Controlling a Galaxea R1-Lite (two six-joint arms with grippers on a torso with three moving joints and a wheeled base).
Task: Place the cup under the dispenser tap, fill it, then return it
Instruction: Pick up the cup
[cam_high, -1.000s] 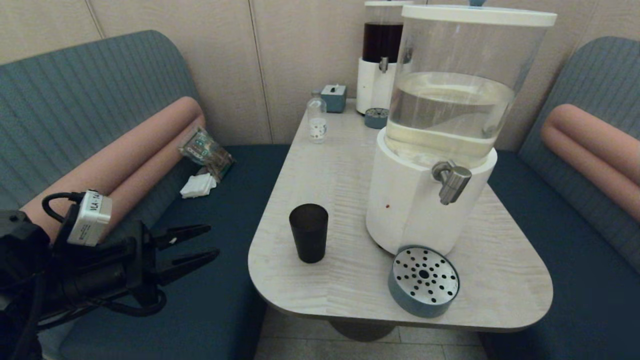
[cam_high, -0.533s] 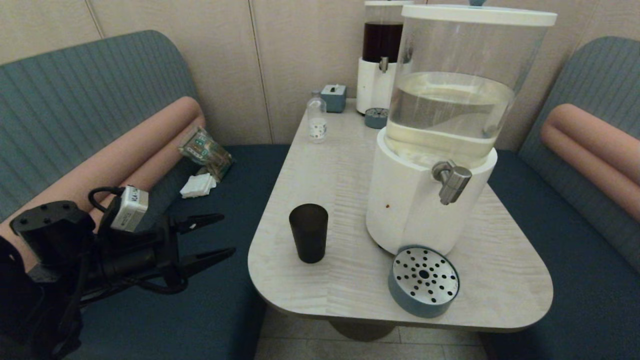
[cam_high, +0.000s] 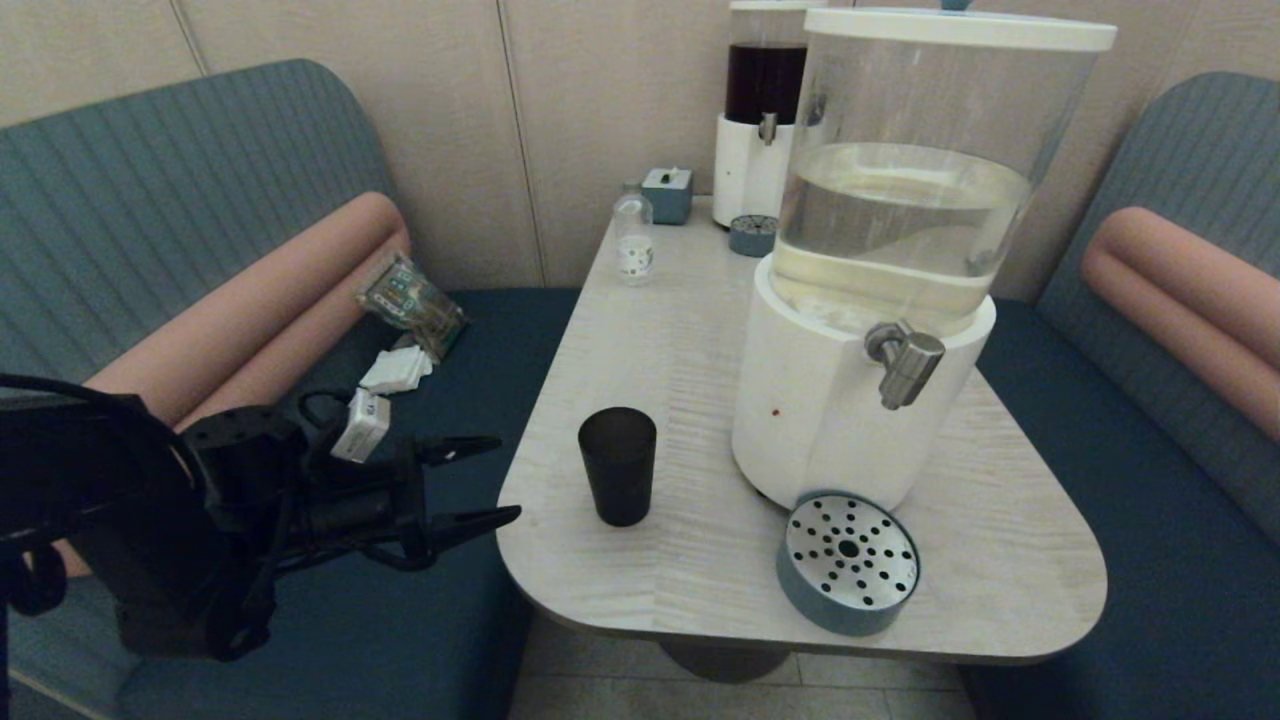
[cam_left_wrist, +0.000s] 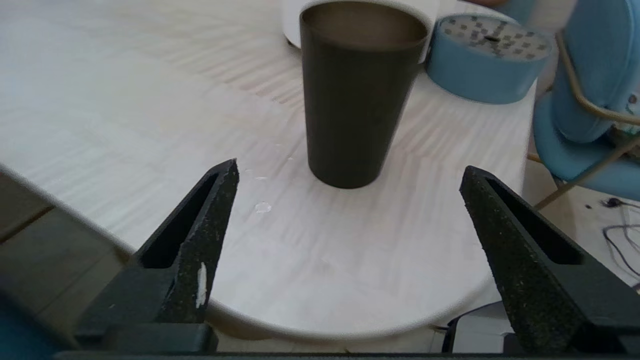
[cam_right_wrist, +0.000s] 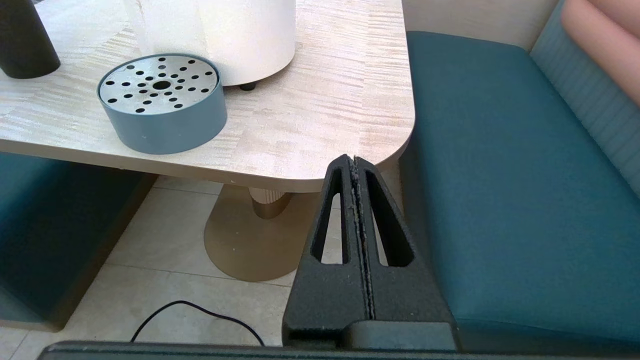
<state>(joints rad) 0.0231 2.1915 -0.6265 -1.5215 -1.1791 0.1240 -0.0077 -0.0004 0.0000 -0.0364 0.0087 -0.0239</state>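
Observation:
My left gripper reaches the cup and grips its tapered side (cam_high: 621, 482) next. That leaves the cup's open rim (cam_high: 618, 425) free to fill under the tap.
The dark tapered cup (cam_high: 617, 465) stands upright on the pale wooden table (cam_high: 680, 330), left of the big white-based dispenser (cam_high: 880, 250) with pale liquid. Its steel tap (cam_high: 905, 362) juts out above a round blue drip tray (cam_high: 848, 561). My left gripper (cam_high: 495, 478) is open at the table's left edge, a short way from the cup, which it does not touch. In the left wrist view the cup (cam_left_wrist: 357, 95) sits ahead of the wide-spread fingers of the left gripper (cam_left_wrist: 350, 170). My right gripper (cam_right_wrist: 354, 161) is shut and empty, low by the table's near right corner.
A small clear bottle (cam_high: 633, 240), a teal box (cam_high: 667, 195) and a dark-liquid dispenser (cam_high: 762, 110) with its own small tray (cam_high: 752, 236) stand at the table's far end. A snack packet (cam_high: 410, 300) and napkins (cam_high: 396, 371) lie on the left bench.
My left arm has swung forward and right, bringing the open gripper from over the left bench up to the table's edge near the cup. The cup has not moved.

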